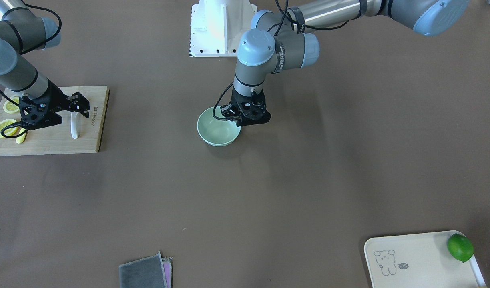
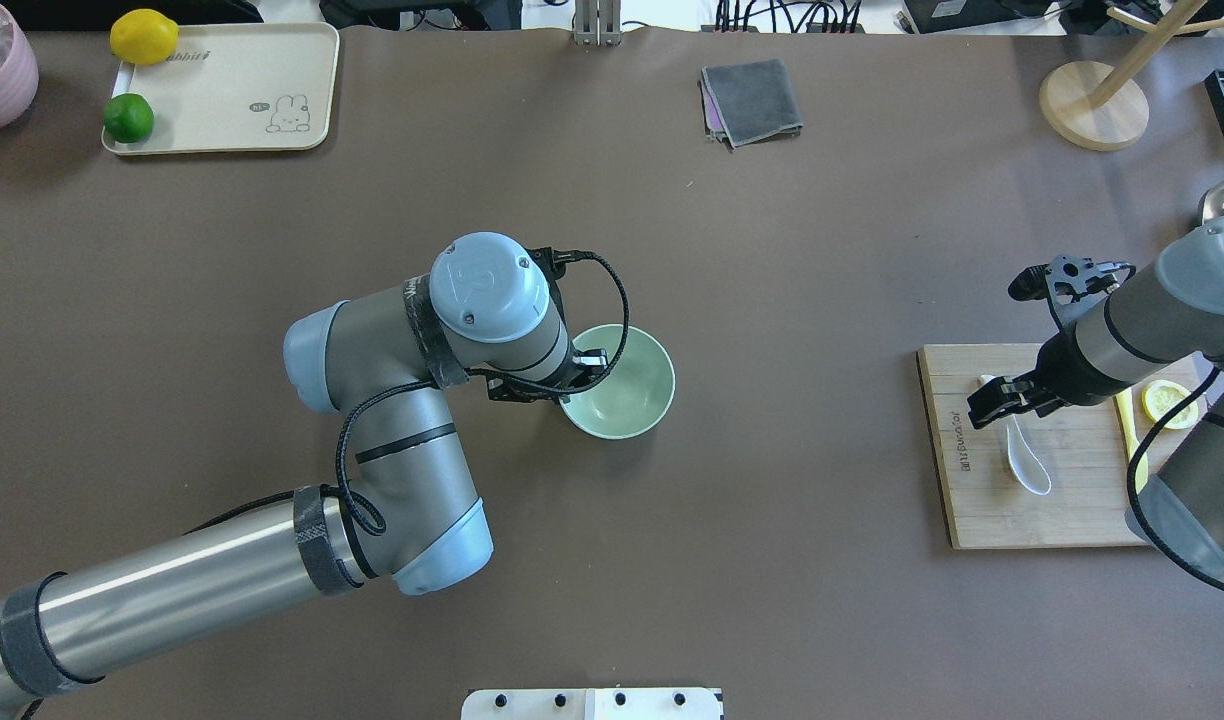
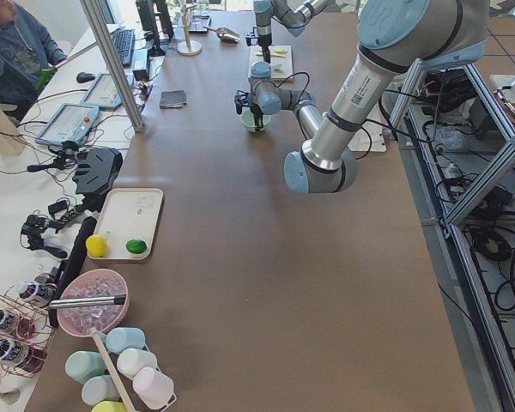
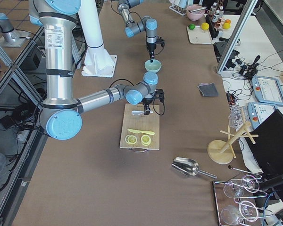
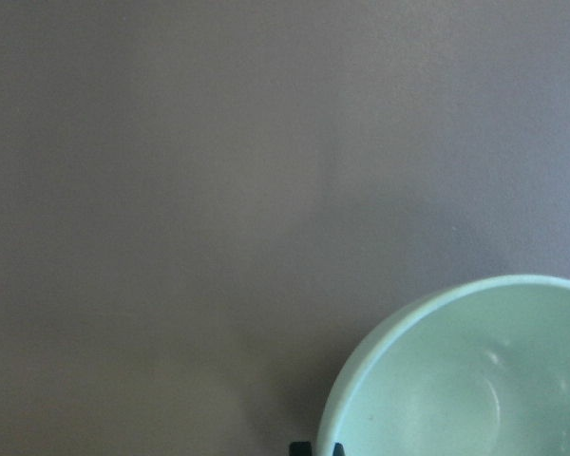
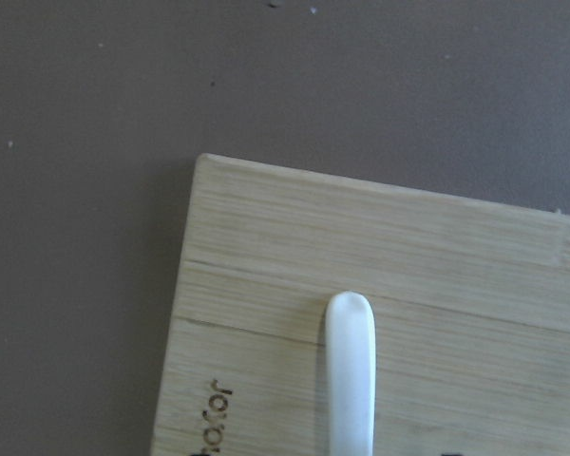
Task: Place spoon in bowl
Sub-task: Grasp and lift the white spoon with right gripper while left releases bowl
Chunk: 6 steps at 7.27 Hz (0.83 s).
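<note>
I need to place the white spoon in the mint-green bowl (image 1: 214,130) with my right gripper, so I should grab the spoon by its handle (image 1: 75,127) next.
The white spoon (image 2: 1028,457) lies on a wooden cutting board (image 2: 982,510) at the right, its handle pointing away from the robot. It also shows in the front view (image 1: 74,127) and the right wrist view (image 6: 350,370). My right gripper (image 2: 997,392) hovers open over the handle's end and holds nothing. The pale mint-green bowl (image 2: 627,392) stands mid-table and is empty. My left gripper (image 2: 570,385) is at the bowl's rim on the left side. Its fingertips (image 5: 300,446) sit close together at that rim and look shut on it.
Lemon slices (image 2: 1169,402) and a yellow knife (image 2: 1129,430) lie on the board beside the spoon. A cream tray (image 2: 242,95) with a lime and a lemon is far left. A grey cloth (image 2: 752,100) and a wooden stand (image 2: 1092,105) are at the far edge.
</note>
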Each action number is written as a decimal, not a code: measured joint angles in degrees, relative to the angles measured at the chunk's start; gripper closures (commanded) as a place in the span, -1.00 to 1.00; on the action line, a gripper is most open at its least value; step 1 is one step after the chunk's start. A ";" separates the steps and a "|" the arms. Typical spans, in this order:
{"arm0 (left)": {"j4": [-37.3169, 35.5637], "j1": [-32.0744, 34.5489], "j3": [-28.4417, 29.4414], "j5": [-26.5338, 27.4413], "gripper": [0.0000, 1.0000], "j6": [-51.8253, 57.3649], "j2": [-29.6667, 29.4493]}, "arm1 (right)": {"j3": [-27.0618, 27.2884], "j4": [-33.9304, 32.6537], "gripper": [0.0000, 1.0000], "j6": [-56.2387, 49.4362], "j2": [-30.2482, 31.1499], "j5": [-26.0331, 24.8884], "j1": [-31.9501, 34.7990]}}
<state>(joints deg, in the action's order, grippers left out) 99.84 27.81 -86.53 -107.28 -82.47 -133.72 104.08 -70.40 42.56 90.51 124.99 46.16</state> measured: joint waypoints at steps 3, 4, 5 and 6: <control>-0.01 -0.04 -0.08 -0.05 -0.96 -0.01 0.11 | -0.96 0.02 1.00 0.23 -0.13 -0.65 -0.18; 0.00 -0.05 -0.18 -0.07 -0.97 0.03 0.09 | -1.01 0.05 1.00 0.24 -0.15 -0.75 -0.19; 0.00 -0.05 -0.30 -0.03 -0.97 0.06 0.05 | -0.97 0.07 1.00 0.23 -0.16 -0.77 -0.17; -0.01 0.03 -0.60 -0.02 -0.97 0.11 0.02 | -0.87 0.08 1.00 0.19 -0.12 -0.72 -0.14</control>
<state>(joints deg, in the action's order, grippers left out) 99.83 27.84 -87.13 -107.31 -82.36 -133.70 103.21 -70.32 42.75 90.39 124.27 46.01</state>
